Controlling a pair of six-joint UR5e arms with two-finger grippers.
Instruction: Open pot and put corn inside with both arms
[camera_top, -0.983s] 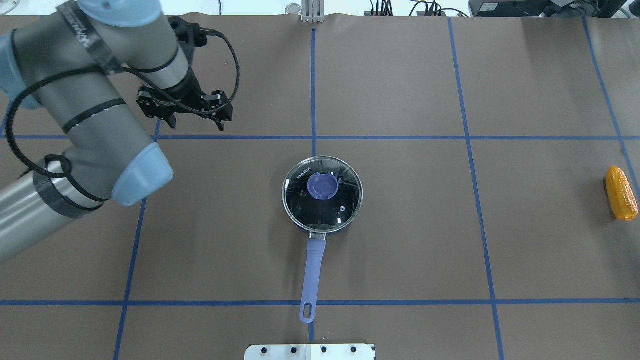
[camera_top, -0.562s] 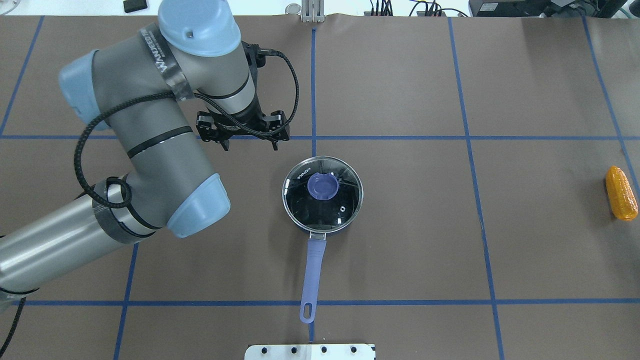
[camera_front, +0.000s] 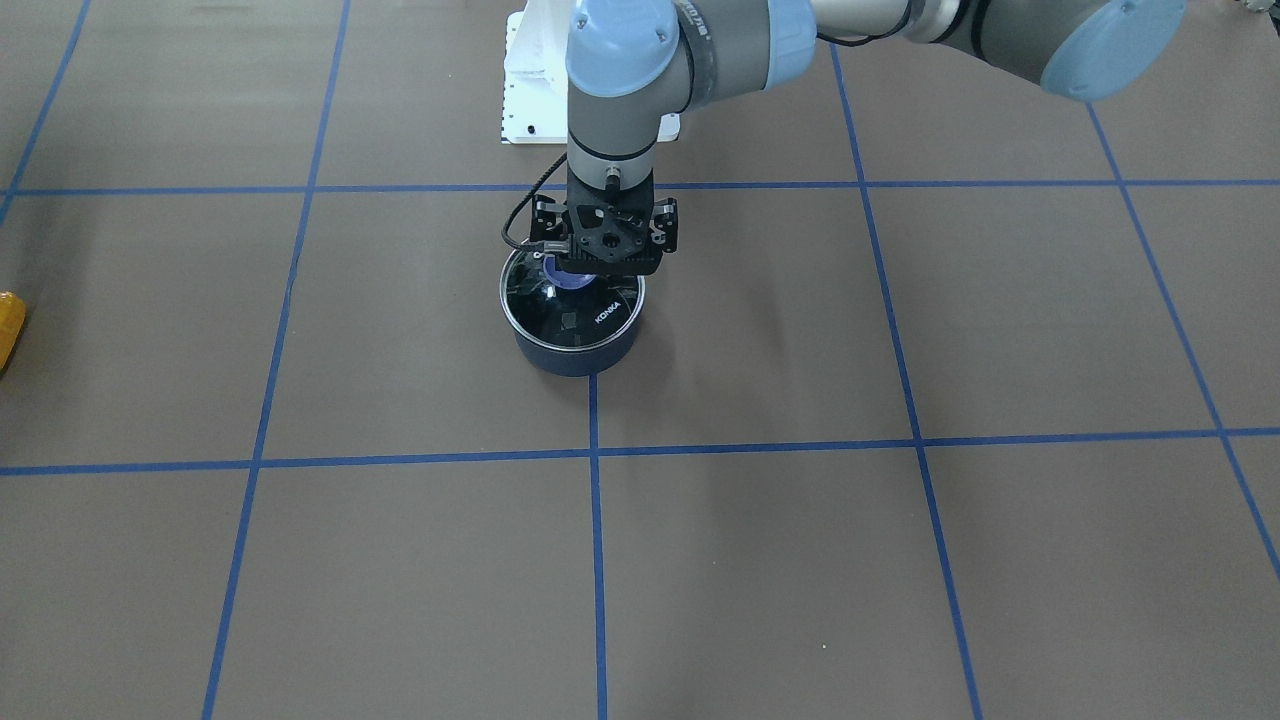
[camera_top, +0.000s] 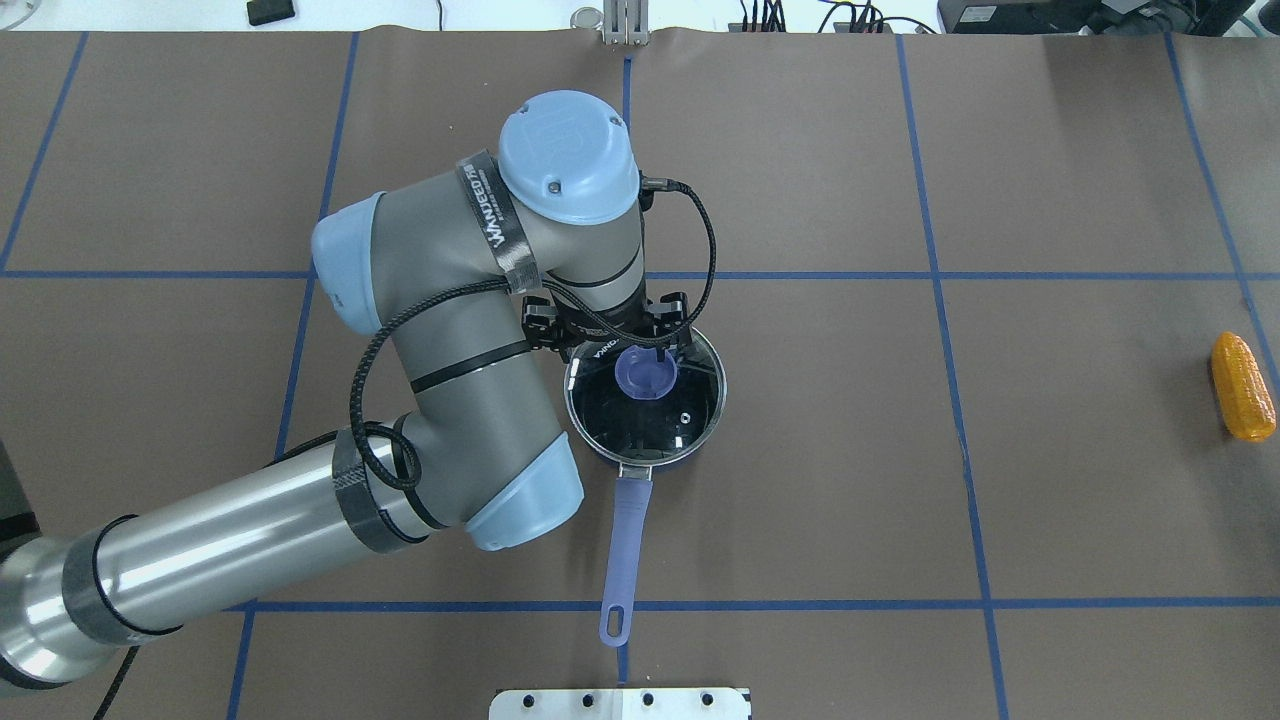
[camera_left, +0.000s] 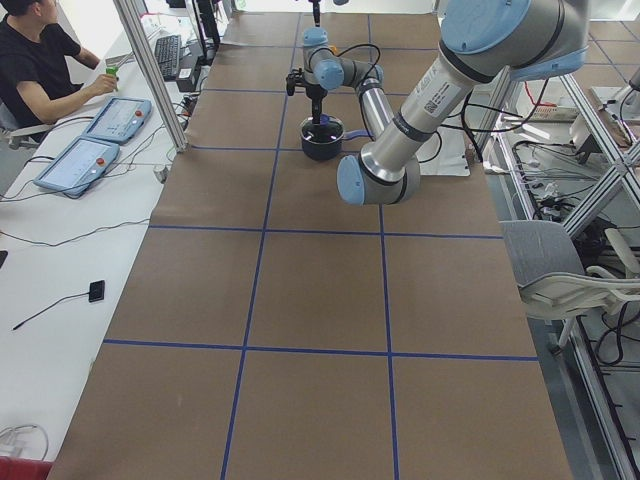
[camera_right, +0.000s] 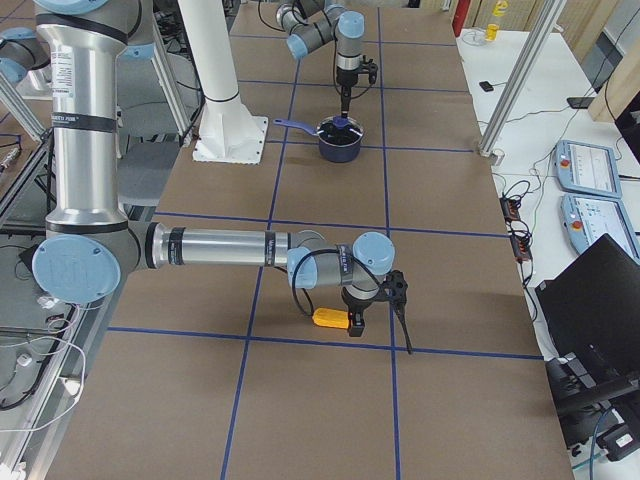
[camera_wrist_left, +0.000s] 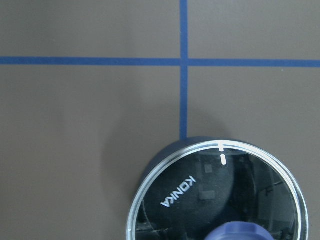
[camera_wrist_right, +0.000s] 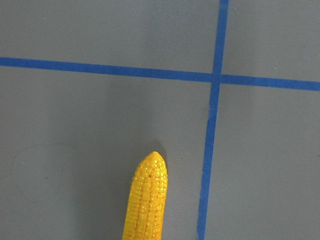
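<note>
The robot will next grab the glass lid by its purple knob (camera_front: 566, 274) with its left gripper, to open the pot (camera_front: 573, 358) for the corn.
The navy pot (camera_top: 600, 452) stands at the table's middle, its purple-blue handle (camera_top: 625, 545) pointing toward me. A glass lid (camera_top: 665, 425) with a purple knob (camera_top: 645, 372) sits on it. My left gripper (camera_top: 625, 345) hangs open just above the far side of the lid, touching nothing; it also shows in the front view (camera_front: 598, 266). The left wrist view shows the lid (camera_wrist_left: 215, 205) and the knob (camera_wrist_left: 240, 232) at its bottom edge. The corn (camera_top: 1243, 386) lies far right. My right gripper (camera_right: 378, 323) hovers by the corn (camera_right: 330, 318); I cannot tell whether it is open or shut.
A white mount plate (camera_top: 620, 703) sits at the near table edge. Blue tape lines cross the brown mat (camera_top: 800, 500). An operator (camera_left: 40, 60) sits at a side bench with control pendants (camera_left: 80, 165).
My left arm has swung right from the far left of the table, bringing its gripper over the pot's lid. The pot, the lid and the corn have not moved.
</note>
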